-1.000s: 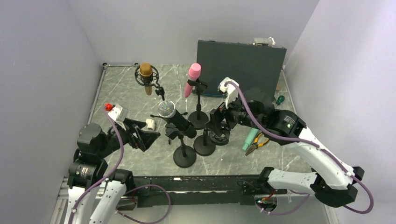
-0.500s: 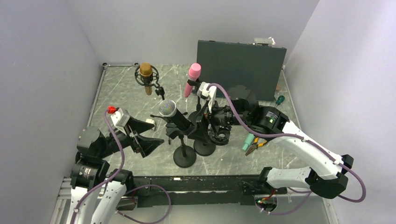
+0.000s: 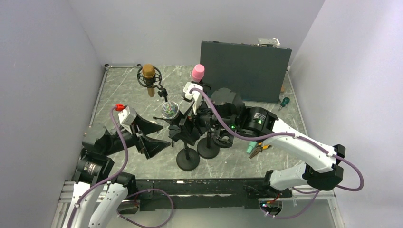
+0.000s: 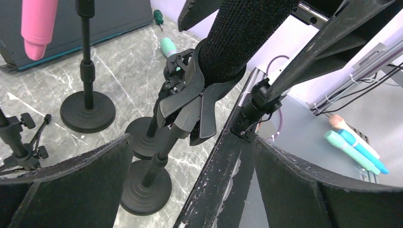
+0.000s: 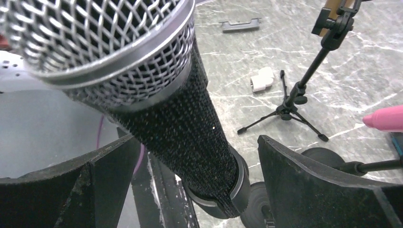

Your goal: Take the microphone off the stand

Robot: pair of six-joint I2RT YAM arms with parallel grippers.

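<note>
The fingers of my right gripper are level with the microphone's sides, just above the clip. My right gripper should now close on the microphone's black body.
A black microphone with a silver mesh head (image 3: 170, 110) sits tilted in the clip of a round-based stand (image 3: 187, 160). My right gripper (image 3: 189, 127) is open, with its fingers on either side of the microphone's body. In the right wrist view the body (image 5: 185, 137) passes between the fingers (image 5: 328, 185) into the clip (image 5: 235, 190), with gaps on both sides. My left gripper (image 3: 154, 136) is open and empty, just left of the stand. In the left wrist view the clip (image 4: 195, 99) and the pole (image 4: 157, 161) lie ahead of the open gripper (image 4: 190, 190).
A pink microphone (image 3: 197, 73) on its stand and a brown microphone (image 3: 148, 72) on a tripod stand behind. A second round base (image 3: 207, 149) sits beside the target stand. A dark panel (image 3: 244, 71) stands at the back. A teal tool (image 3: 253, 142) and a screwdriver (image 3: 284, 101) lie to the right.
My right arm has swung left from beside the stands, and its open fingers now straddle the microphone's body. My left gripper has risen and moved right, toward the stand.
</note>
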